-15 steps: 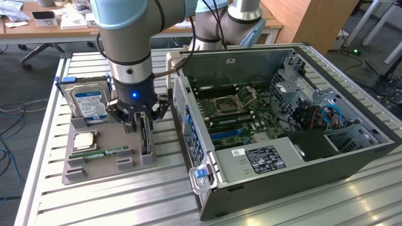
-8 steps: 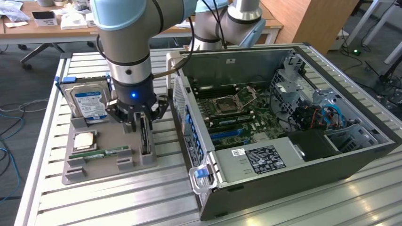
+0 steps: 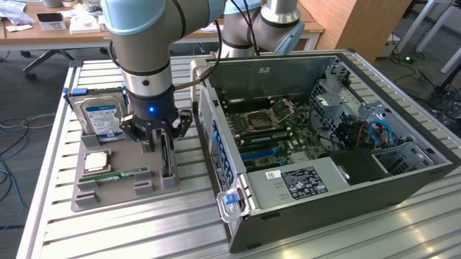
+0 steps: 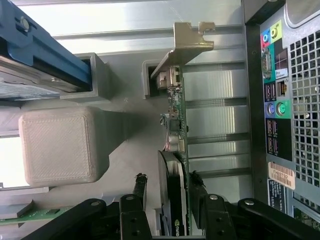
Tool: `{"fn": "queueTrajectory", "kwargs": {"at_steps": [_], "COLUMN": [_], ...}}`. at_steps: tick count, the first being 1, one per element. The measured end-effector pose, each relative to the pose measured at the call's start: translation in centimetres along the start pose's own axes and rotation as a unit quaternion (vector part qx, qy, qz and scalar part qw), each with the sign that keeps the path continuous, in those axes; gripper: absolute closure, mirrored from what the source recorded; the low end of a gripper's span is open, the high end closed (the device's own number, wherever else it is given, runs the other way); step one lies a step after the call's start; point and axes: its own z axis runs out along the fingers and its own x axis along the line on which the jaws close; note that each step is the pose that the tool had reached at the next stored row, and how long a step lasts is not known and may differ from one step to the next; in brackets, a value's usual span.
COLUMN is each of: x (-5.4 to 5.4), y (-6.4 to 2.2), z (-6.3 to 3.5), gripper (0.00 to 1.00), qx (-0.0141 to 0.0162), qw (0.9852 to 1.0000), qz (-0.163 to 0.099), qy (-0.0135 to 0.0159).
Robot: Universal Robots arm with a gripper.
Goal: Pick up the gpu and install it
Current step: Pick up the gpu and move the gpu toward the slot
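Observation:
The robot's gripper needs to close now, because its open fingers reach down on both sides of the dark cooler (image 4: 171,192). Closing now would catch the GPU (image 4: 176,112).
The gpu (image 3: 167,159) stands on its edge in a slot of the grey holder tray (image 3: 126,189), just beside the computer case. In the wrist view the gpu (image 4: 176,112) is a thin green board with a pale metal end bracket (image 4: 187,42) at its far end and a dark cooler at the near end. My gripper (image 3: 155,141) is lowered over it. The gripper (image 4: 168,177) is open, with one black finger on each side of the card. One fingertip (image 4: 141,180) stands a little apart from the card; the other (image 4: 196,177) is close against it.
The open computer case (image 3: 403,186) lies to the exterior view's right, motherboard (image 3: 270,127) exposed. The case's rear port panel (image 4: 275,100) is close beside the card. The tray also holds a silver hard drive (image 3: 101,116), a CPU (image 3: 96,161) and a RAM stick (image 3: 122,175).

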Motion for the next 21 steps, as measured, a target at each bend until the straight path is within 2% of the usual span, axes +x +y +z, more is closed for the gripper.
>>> {"fn": "queueTrajectory", "kwargs": {"at_steps": [3, 7, 21], "x": [-0.02, -0.16, -0.36], "y": [-0.04, -0.07, -0.13], "z": [0.01, 0.01, 0.01], "gripper": [0.53, 0.53, 0.53], "qx": [0.0026, 0.0039, 0.0041], "qw": [1.0000, 1.0000, 1.0000], "qz": [0.000, 0.000, 0.000], "qy": [-0.0003, -0.0004, -0.0003]}}
